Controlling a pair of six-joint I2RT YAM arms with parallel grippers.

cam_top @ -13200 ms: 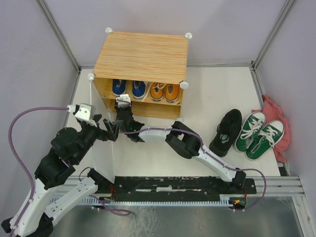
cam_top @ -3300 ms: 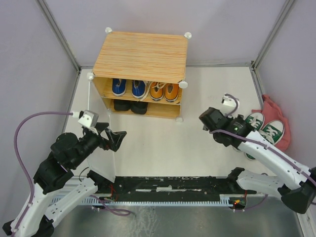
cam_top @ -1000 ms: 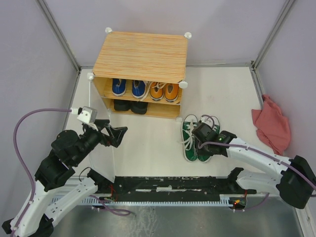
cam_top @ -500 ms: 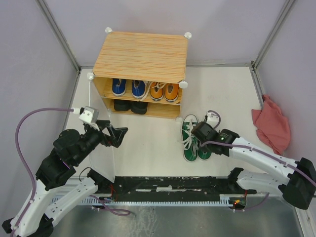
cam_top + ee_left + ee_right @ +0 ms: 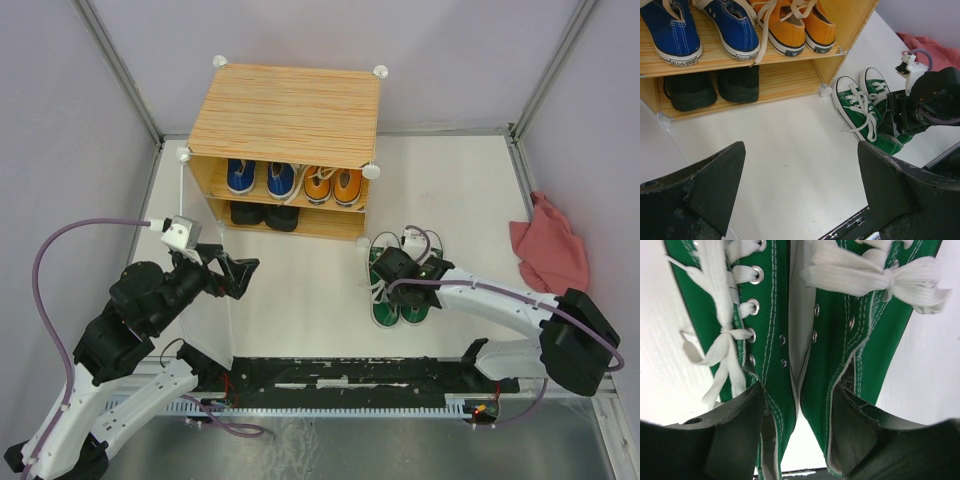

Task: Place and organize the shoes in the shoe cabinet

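Observation:
The right gripper's fingers are wide apart around the shoes' inner sides, so the green shoes would stay on the tabletop if the right gripper lifted now.
The green shoes (image 5: 403, 290) stand side by side on the table, toes toward the shoe cabinet (image 5: 285, 115). My right gripper (image 5: 393, 280) is above their heels, one finger down inside each shoe. In the right wrist view the gripper (image 5: 797, 390) is open around the shoes' (image 5: 785, 315) inner walls, which splay apart at the heel. On the upper shelf sit blue shoes (image 5: 258, 178) and orange shoes (image 5: 334, 185), with black boots (image 5: 265, 214) below. My left gripper (image 5: 235, 272) hovers open and empty at the left, facing the cabinet (image 5: 850, 20) and green shoes (image 5: 865, 112).
The cabinet's white door (image 5: 205, 310) stands swung open beside my left arm. A red cloth (image 5: 548, 250) lies at the right wall. The lower shelf's right half (image 5: 785, 80) is bare wood.
My right gripper has moved far to the right, over the green shoes and its jaws have widened. The green shoes have moved left on the table, away from the red cloth. The left arm is still.

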